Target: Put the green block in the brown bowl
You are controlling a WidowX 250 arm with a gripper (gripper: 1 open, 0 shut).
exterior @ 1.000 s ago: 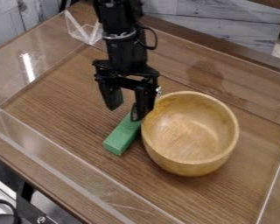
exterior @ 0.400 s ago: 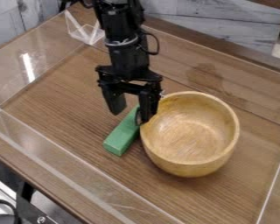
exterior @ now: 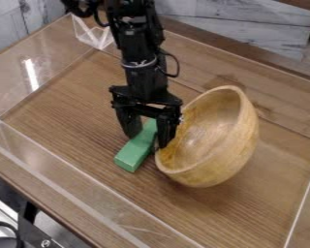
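My gripper grabs the green block (exterior: 133, 154) by its two long sides next, to put it in the brown bowl (exterior: 216, 139).
The green block (exterior: 133, 154) lies flat on the wooden table, just left of the brown bowl (exterior: 216, 139). My gripper (exterior: 147, 131) stands open right over the block's far end, one finger on each side of it. The right finger presses against the bowl's near-left rim, and the bowl is tipped up on its far right side so its opening faces left. The block's upper end is partly hidden behind the fingers.
A clear plastic wall (exterior: 67, 184) runs along the front left of the table. A transparent corner piece (exterior: 90, 34) sits at the back left behind the arm. A grey and white surface (exterior: 262, 29) lies beyond the table's far edge.
The gripper has come down and slightly right over the block. Its right finger has pushed the bowl's rim, tilting the bowl up. The block has not moved.
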